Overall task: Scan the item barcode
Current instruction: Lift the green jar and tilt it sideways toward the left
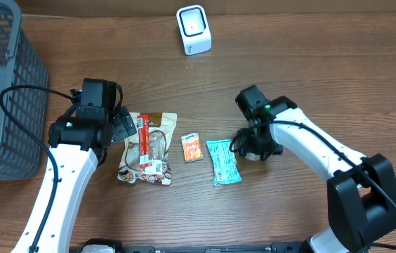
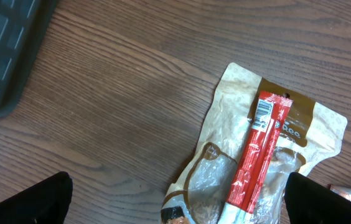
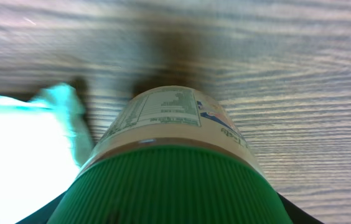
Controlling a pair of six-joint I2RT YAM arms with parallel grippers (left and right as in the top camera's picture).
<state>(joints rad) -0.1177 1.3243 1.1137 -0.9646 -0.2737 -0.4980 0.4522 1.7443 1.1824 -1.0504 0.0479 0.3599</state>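
The jar would rise higher with my right gripper if I lifted now: my fingers clamp the ribbed green cap (image 3: pixel 172 186) from both sides.
A jar with a ribbed green cap (image 3: pixel 172 186) and a printed label (image 3: pixel 163 109) is held up off the wood and fills the right wrist view. My right gripper (image 3: pixel 175 214) is shut on the cap, a dark finger against each side. From overhead, this gripper (image 1: pixel 254 144) covers the jar just right of a teal packet (image 1: pixel 223 161). My left gripper (image 2: pixel 178 202) hangs open over a brown pouch (image 2: pixel 225 168) with a red stick pack (image 2: pixel 256 155) on it; the stick's barcode (image 2: pixel 262 113) faces up. The white scanner (image 1: pixel 194 29) stands at the far edge.
A dark plastic basket (image 1: pixel 1 91) fills the far left corner. A small orange packet (image 1: pixel 192 148) lies between the pouch (image 1: pixel 149 151) and the teal packet. The teal packet (image 3: pixel 20 149) is close against the jar's left side.
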